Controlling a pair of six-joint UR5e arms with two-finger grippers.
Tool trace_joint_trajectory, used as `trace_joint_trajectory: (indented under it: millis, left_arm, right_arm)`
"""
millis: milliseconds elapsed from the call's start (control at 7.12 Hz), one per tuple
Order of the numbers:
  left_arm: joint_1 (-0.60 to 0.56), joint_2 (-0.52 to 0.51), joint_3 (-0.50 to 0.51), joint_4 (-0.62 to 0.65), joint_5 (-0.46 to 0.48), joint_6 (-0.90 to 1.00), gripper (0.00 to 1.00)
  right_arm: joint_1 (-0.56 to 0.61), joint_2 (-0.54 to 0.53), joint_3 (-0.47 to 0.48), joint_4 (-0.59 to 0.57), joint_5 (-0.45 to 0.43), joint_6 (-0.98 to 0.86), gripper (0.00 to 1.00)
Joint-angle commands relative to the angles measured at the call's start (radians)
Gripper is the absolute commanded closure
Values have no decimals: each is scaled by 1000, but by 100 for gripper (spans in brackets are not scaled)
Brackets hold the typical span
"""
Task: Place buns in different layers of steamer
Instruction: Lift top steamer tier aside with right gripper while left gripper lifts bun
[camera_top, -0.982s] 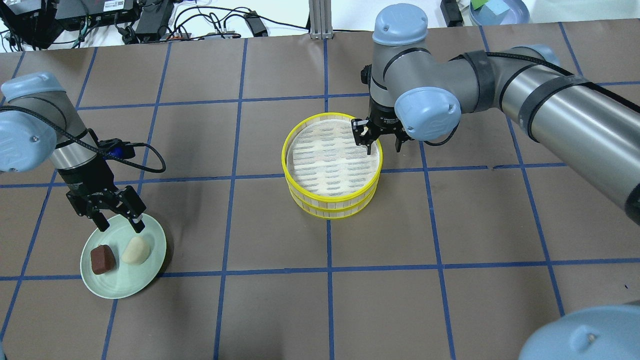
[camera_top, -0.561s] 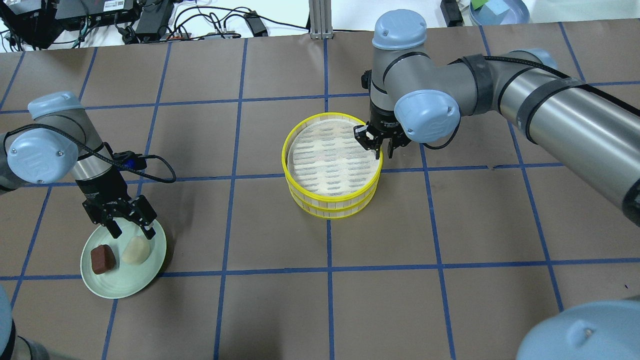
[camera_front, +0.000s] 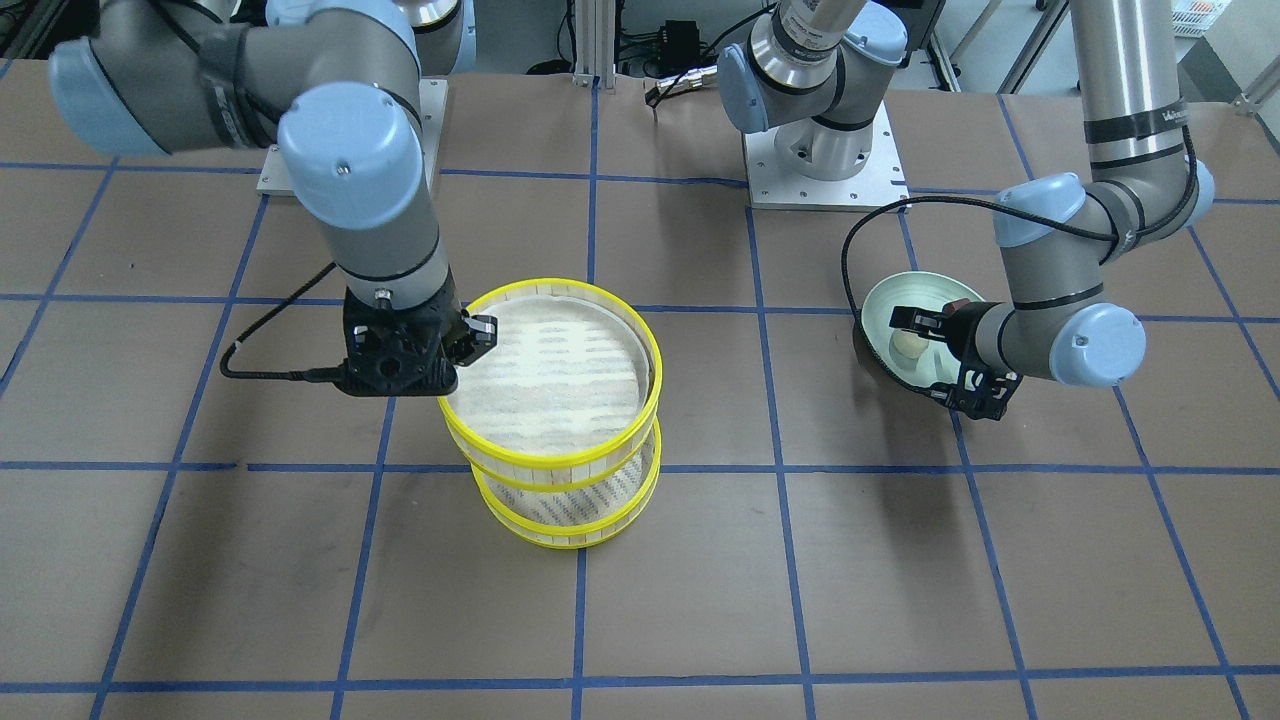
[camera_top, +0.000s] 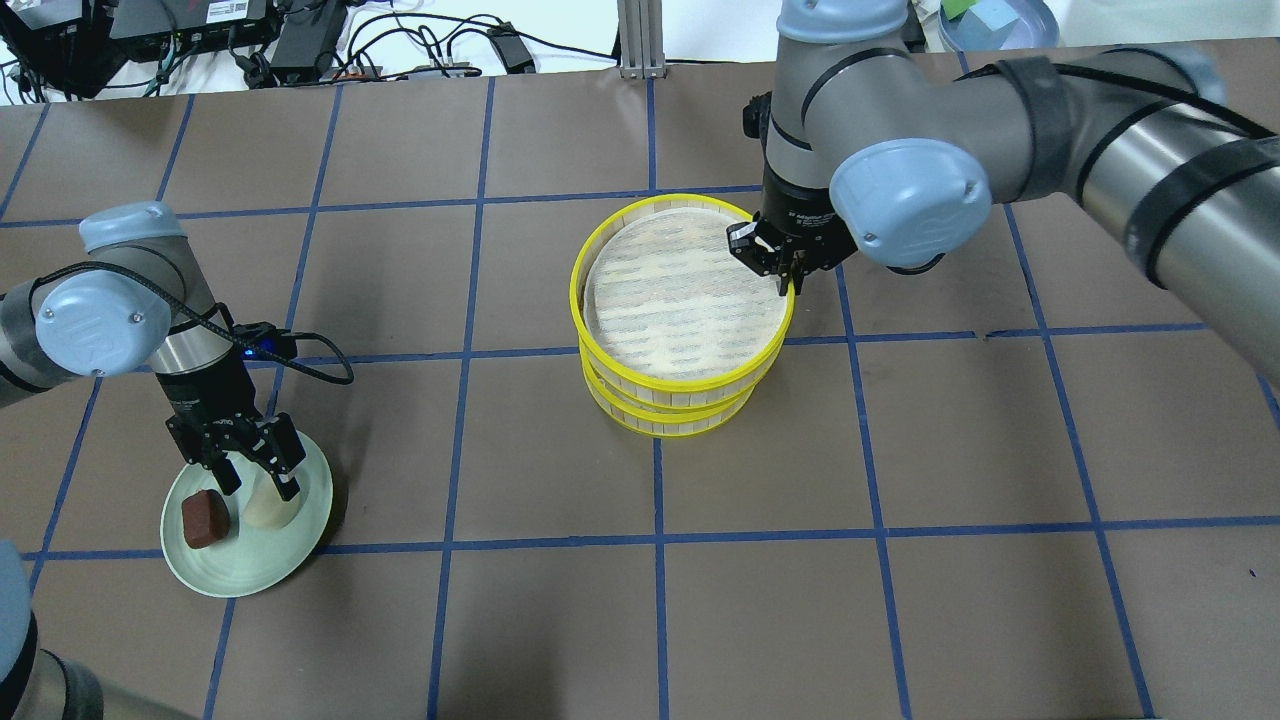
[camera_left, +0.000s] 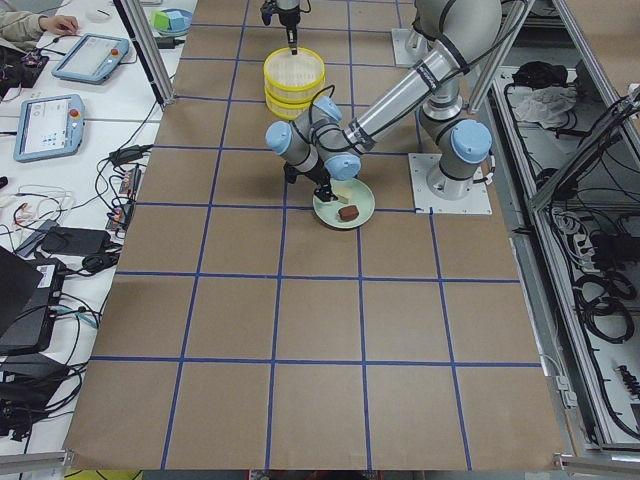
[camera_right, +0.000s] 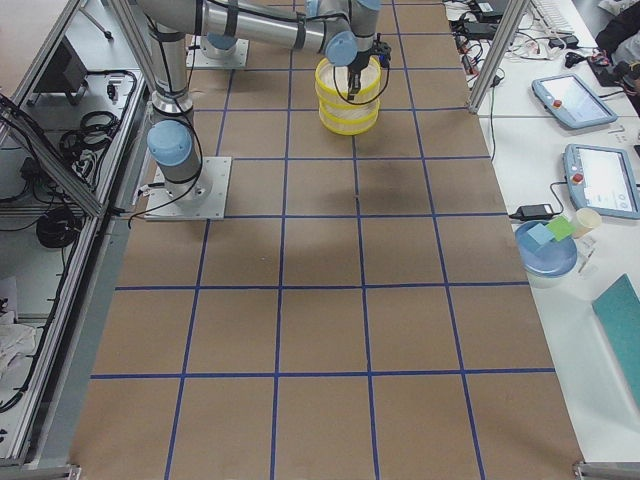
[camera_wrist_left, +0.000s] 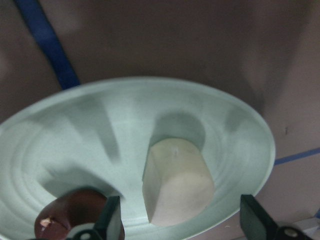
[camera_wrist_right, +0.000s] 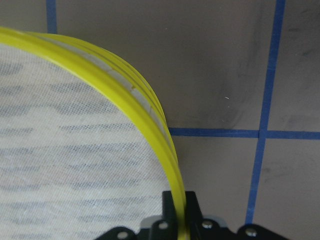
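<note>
My left gripper will grab the cream-white bun by its sides next, to put it in the lower steamer layer (camera_front: 578, 502).
Two steamer layers with yellow rims sit at mid-table. My right gripper (camera_top: 785, 270) is shut on the rim of the upper layer (camera_top: 680, 300) and holds it a little above the lower layer (camera_top: 665, 428), shifted off it. The wrist view shows the rim (camera_wrist_right: 125, 95) pinched between the fingers. My left gripper (camera_top: 255, 480) is open and low over the pale green plate (camera_top: 250, 570). Its fingers (camera_wrist_left: 110, 220) straddle the cream-white bun (camera_wrist_left: 177, 182). The dark reddish-brown bun (camera_top: 205, 520) lies beside it. Both layers are empty (camera_front: 560, 370).
Blue tape lines grid the brown table. The left arm's cable (camera_top: 310, 350) loops beside its wrist. Cables and power units (camera_top: 300, 40) lie beyond the far edge. A blue bowl (camera_right: 545, 250) and tablets stand on the side bench.
My right gripper shut on the upper layer's rim and raised it off the lower one, toward the far right. My left gripper came down over the plate around the cream-white bun.
</note>
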Motion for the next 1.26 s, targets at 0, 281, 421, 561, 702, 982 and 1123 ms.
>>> trace_joint_trajectory:
  millis: [0,281,421,561,702,982,1123]
  left_arm:
    - [5,-12,-4,2,-3,-2,14]
    - [5,-31,8,3,-55,-5,71]
    - [5,-44,13,3,-59,-7,74]
    - [5,-39,19,3,-66,-9,100]
    - [5,-39,59,-14,-65,-9,100]
    - [11,-4,109,-55,-120,-1,100]
    - [23,25,169,-110,-143,-8,100]
  right_arm:
    - [-61,-134,-6,153,-13,-35,100]
    - [-168,-218,-6,254,-10,-163,100]
    - [-196,-263,-6,270,-11,-173,100]
    - [-198,-281,-3,284,-13,-188,100]
    - [-199,-281,-1,290,-10,-207,100]
    - [-199,-280,-1,292,-11,-215,100]
    - [-201,-280,-1,292,-11,-213,100]
